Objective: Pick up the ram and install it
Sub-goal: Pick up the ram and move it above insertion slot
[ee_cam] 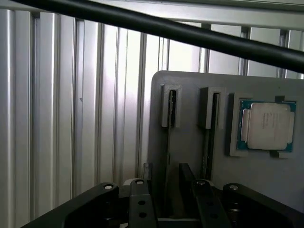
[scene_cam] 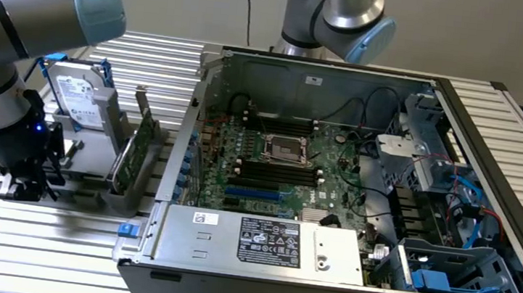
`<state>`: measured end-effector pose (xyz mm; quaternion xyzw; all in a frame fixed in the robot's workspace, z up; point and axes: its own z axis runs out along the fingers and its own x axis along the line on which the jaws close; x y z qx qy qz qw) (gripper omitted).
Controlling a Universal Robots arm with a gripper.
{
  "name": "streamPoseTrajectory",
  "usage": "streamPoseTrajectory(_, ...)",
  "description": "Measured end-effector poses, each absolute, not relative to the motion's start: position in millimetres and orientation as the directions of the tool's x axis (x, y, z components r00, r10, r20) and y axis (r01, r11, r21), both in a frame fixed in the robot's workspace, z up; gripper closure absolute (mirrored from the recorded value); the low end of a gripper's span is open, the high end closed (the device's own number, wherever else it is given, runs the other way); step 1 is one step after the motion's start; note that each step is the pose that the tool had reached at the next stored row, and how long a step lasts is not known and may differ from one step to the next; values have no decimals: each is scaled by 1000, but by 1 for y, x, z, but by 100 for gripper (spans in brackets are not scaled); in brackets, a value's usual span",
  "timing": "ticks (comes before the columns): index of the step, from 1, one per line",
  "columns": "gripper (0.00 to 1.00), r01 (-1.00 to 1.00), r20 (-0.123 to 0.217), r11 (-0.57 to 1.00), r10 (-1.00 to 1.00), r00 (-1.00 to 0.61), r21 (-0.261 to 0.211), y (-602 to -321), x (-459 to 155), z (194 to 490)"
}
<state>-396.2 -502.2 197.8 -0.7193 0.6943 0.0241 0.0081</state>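
The ram has to go into the motherboard's black slots, so I need to grab it by its exposed long edge next.
Over the grey holder, my gripper stands open, its dark fingers spread to either side of a thin stick seen edge-on. That stick, which I take for the ram, stands upright in a slot of the holder and nothing touches it. A second thin stick stands in the neighbouring slot. In the exterior view my gripper hangs low at the left end of the holder, far from the open computer case.
A processor chip lies in a pocket of the holder. A hard drive and a green expansion card stand upright on it. The motherboard's black slots face up. A second arm stands behind the case. A black cable crosses above.
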Motion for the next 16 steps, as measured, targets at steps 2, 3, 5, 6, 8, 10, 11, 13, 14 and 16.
streamPoseTrajectory(2, 64, -999, -46, -36, -998, 35, 22, -502, -396, 197)
streamPoseTrajectory(3, 64, -999, -46, -36, -998, 35, 22, -502, -396, 196)
streamPoseTrajectory(5, 64, -999, -46, -36, -998, 35, 22, -502, -396, 195)
streamPoseTrajectory(6, 64, -999, -46, -36, -998, 35, 22, -502, -396, 195)
streamPoseTrajectory(8, 64, -999, -46, -36, -998, 35, 22, -502, -396, 194)
streamPoseTrajectory(10, 64, -999, -46, -36, -998, 35, 22, -502, -396, 194)
streamPoseTrajectory(11, 65, -999, -46, -36, -998, 34, 22, -502, -396, 194)
streamPoseTrajectory(13, 72, -999, -46, -35, -998, 34, 22, -502, -396, 194)
streamPoseTrajectory(14, 78, -999, -46, -35, -998, 34, 22, -502, -396, 194)
streamPoseTrajectory(16, 84, -999, -46, -35, -998, 34, 22, -502, -396, 194)
